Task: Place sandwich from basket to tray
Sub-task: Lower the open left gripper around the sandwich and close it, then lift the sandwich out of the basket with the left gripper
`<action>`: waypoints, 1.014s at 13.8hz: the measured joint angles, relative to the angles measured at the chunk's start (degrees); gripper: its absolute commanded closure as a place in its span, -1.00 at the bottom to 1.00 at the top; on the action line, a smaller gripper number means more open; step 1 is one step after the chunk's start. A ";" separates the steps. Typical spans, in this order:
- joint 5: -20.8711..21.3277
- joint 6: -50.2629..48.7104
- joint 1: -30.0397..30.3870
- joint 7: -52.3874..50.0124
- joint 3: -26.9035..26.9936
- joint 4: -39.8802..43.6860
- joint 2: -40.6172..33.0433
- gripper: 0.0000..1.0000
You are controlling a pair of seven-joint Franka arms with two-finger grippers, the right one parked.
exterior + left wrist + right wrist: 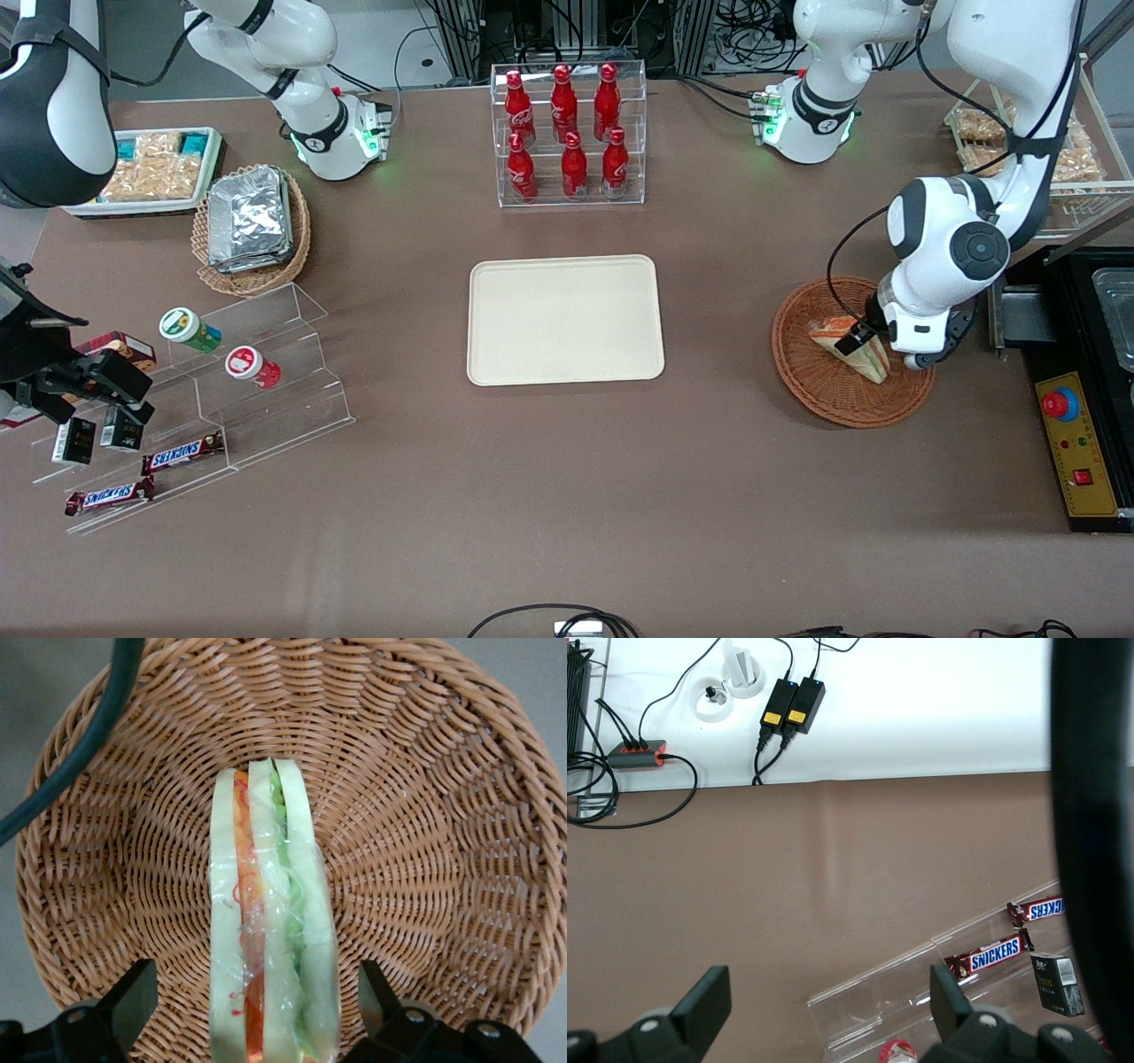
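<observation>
The left gripper grabs the sandwich by its flat outer bread sides next, since the filling (252, 939) shows along the sandwich's cut edge between the bread slices.
The sandwich (852, 345) lies in the reddish-brown wicker basket (811, 377) toward the working arm's end of the table. In the left wrist view the sandwich (270, 930) stands on edge in clear wrap, showing white bread with orange and green layers, on the basket's weave (425, 833). My left gripper (877, 347) is low over the basket, open, with one finger (133, 997) on each side of the sandwich and a gap between each finger and the wrap. The cream-beige tray (565, 319) lies bare at the table's middle.
A clear rack of red bottles (568, 133) stands farther from the front camera than the tray. A tan basket of foil packets (251, 226), a white bin of snacks (151, 173) and a clear stepped stand with Snickers bars (190, 403) lie toward the parked arm's end. A black unit (1076, 390) sits beside the basket.
</observation>
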 measured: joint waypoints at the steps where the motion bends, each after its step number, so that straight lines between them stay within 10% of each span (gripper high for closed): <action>1: 0.00 0.37 0.00 -0.26 0.00 0.00 0.33 -0.23; 3: 0.00 1.15 0.00 -1.33 0.00 0.00 1.08 0.99; 9: 0.09 1.00 0.00 -3.13 0.19 0.77 0.66 1.00; 14: 0.71 -18.93 -0.69 -2.90 -1.18 12.48 -3.22 1.00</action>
